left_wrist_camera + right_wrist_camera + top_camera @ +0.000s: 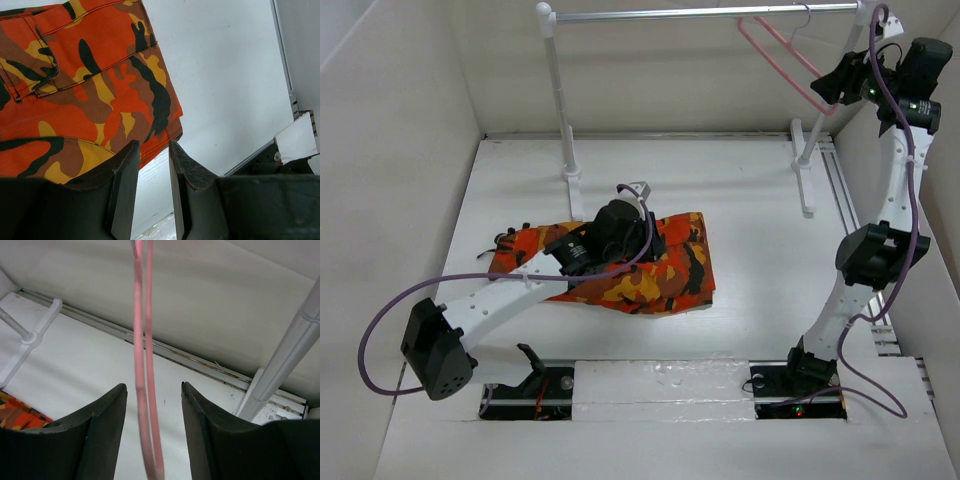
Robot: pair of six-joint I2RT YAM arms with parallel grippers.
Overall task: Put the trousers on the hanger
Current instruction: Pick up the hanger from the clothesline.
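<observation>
I would leave the hanger (782,55) hooked on the metal bar if I lifted my right gripper now. Both pink bars of the hanger run free between the gripper's open fingers.
The camouflage trousers (660,270) lie folded on the white table (750,230), left of the middle. My left gripper (630,215) hangs over them, jaws open; in the left wrist view (152,147) its tips straddle the cloth's hem edge (100,90), nothing gripped. The pink hanger (782,55) hangs by its hook from the metal rail (700,14) at the back right. My right gripper (830,85) is raised at the hanger's lower corner, open; in the right wrist view (154,387) the hanger's two pink bars (145,365) run between the jaws, untouched.
The rail stands on two white posts (560,110) with feet on the table (805,185). White walls close in the back and sides. A metal track (845,195) runs along the right edge. The arm bases (800,385) sit at the near edge.
</observation>
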